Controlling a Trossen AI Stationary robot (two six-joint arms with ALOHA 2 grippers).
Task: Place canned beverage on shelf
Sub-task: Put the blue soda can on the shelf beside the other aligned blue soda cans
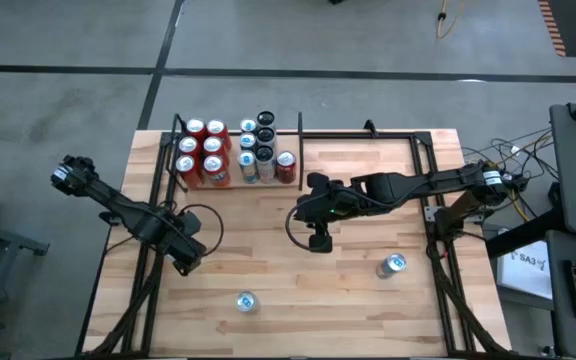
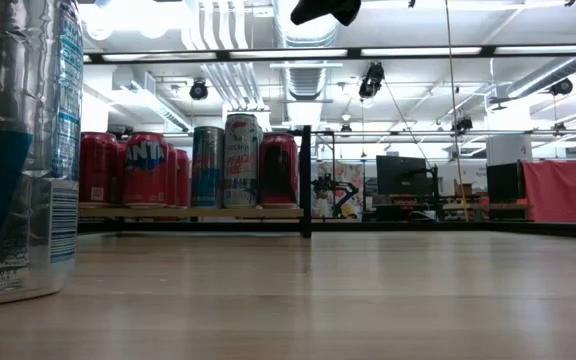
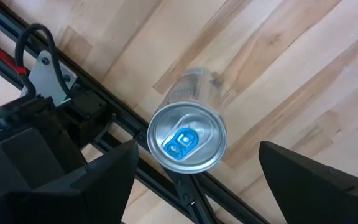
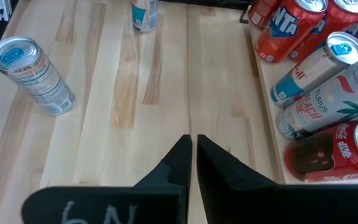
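The silver can should be set upright on the shelf, so I next should grip it by its blue-tabbed top end (image 3: 187, 138) with my left gripper.
A silver can with a blue tab (image 1: 246, 300) stands upright on its base near the table's near edge; it looms at the left of the low view (image 2: 18, 150). My left gripper (image 1: 183, 258) is open, to the left of this can and above table level; in the left wrist view a third can (image 3: 187, 137) shows between the spread fingers, untouched. A second silver can (image 1: 393, 265) stands at the near right. My right gripper (image 1: 318, 238) is shut and empty over the table's middle. The shelf (image 1: 300, 130) at the far left holds several red, silver and dark cans (image 1: 230, 150).
A black metal frame (image 1: 428, 180) runs along the table's far edge and sides, and its rails cross under the left arm (image 3: 104, 124). The shelved cans (image 4: 316, 81) stand packed on the plank (image 2: 188, 212). Bare wood lies between the three loose cans.
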